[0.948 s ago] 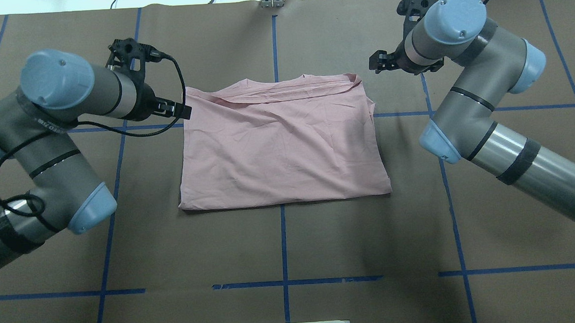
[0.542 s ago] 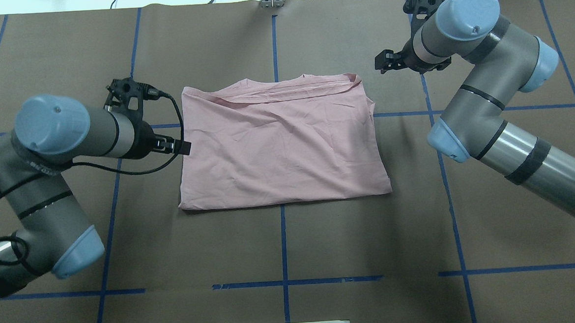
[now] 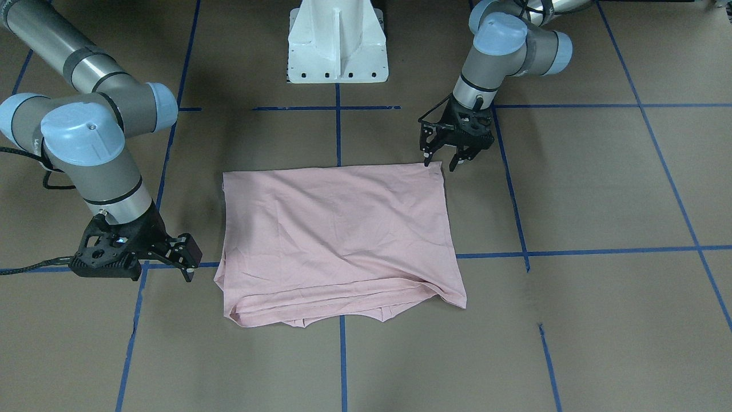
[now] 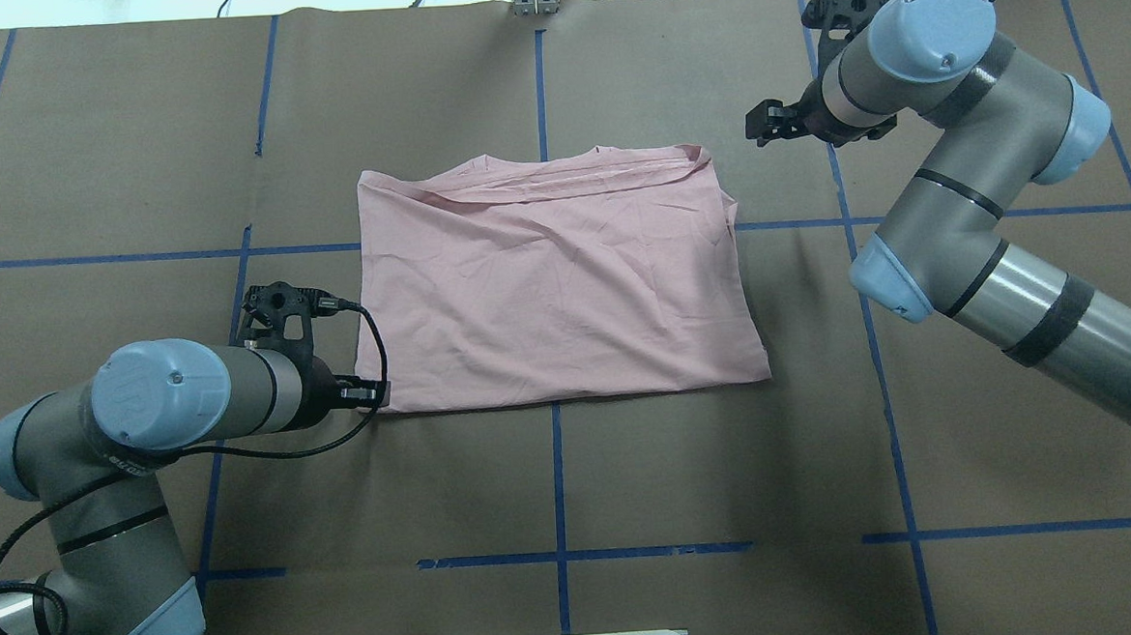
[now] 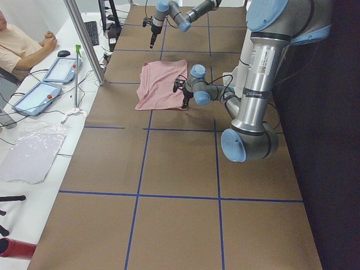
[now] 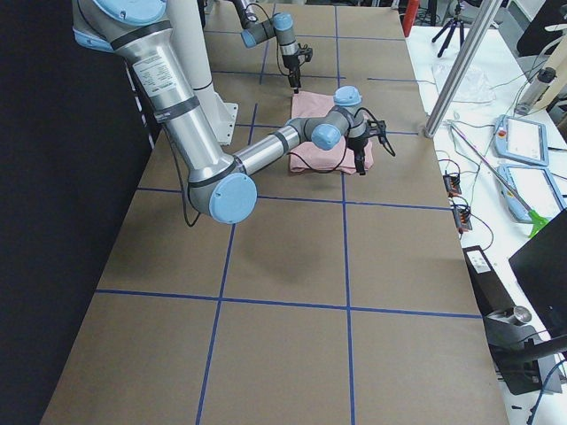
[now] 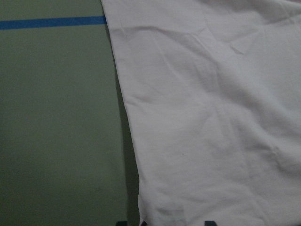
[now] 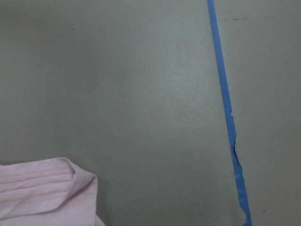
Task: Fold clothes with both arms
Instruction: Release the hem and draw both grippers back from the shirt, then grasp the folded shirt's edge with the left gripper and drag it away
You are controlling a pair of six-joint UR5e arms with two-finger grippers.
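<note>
The left gripper grabs the corner of the shirt's smooth folded edge (image 3: pixel 437 167) next, to turn the half-folded shirt (image 3: pixel 336 240) on the tabletop.
The pale pink T-shirt (image 4: pixel 554 279) lies folded into a rectangle, plain side up, mid-table; it also shows in the front-facing view (image 3: pixel 337 240). No print shows. My left gripper (image 4: pixel 376 393) is open at the shirt's near-left corner; in the front-facing view (image 3: pixel 441 165) its fingers straddle that corner. In the left wrist view the shirt (image 7: pixel 211 117) fills the right side, with its corner between the fingertips. My right gripper (image 4: pixel 761 125) is open and empty, off the shirt's far-right corner, also seen in the front-facing view (image 3: pixel 189 266). The right wrist view shows only that corner (image 8: pixel 47 193).
Brown paper with a blue tape grid (image 4: pixel 560 550) covers the table. The white pedestal (image 3: pixel 337 43) stands at the robot's side. A metal pole (image 5: pixel 84 42) and tablets (image 5: pixel 59 68) stand beyond the far edge, where an operator (image 5: pixel 17 42) sits.
My left arm has moved along the shirt's left edge from the far-left corner to the near-left corner. My right arm has shifted slightly right, away from the shirt.
</note>
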